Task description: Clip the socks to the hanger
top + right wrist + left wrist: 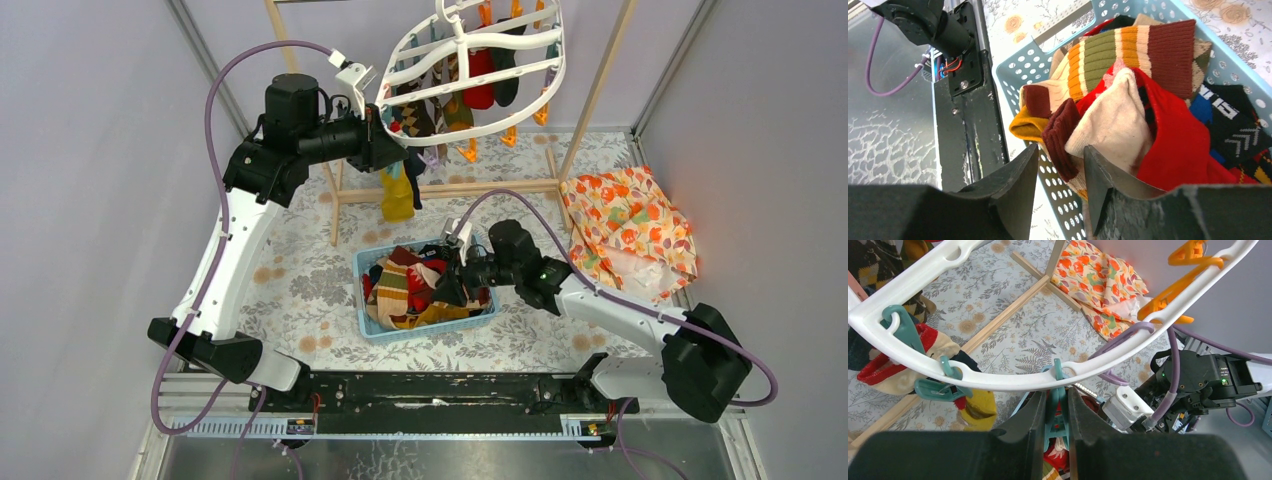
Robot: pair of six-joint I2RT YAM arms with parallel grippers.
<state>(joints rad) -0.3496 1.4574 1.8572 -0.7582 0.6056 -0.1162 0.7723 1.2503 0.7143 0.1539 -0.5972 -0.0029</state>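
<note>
I will next grab the sock with my right gripper by one side of its maroon cuff (1060, 135), so the cuff's rim stays free for the teal clip.
The white oval hanger (556, 70) hangs from the wooden rail at the back, with several socks (480, 80) clipped under it. Its rim (998, 382) crosses the left wrist view. My left gripper (1054, 395) is shut on a teal clip (1057, 415) that dangles from this rim. A yellow sock (979, 407) hangs from a neighbouring teal clip (935, 390). More socks (410, 290) fill the blue basket (372, 262). My right gripper (1061, 147) hovers over the socks in the basket, open. A sock's maroon cuff (1060, 135) lies at the gap, and a cream sock (1113, 120) lies below the right finger.
The wooden rail frame (450, 188) stands behind the basket. An orange floral cloth (628, 225) lies at the right. Orange clips (1168, 302) hang on the hanger's far rim. A striped sock (1128, 50) and a red sock (1173, 145) top the pile.
</note>
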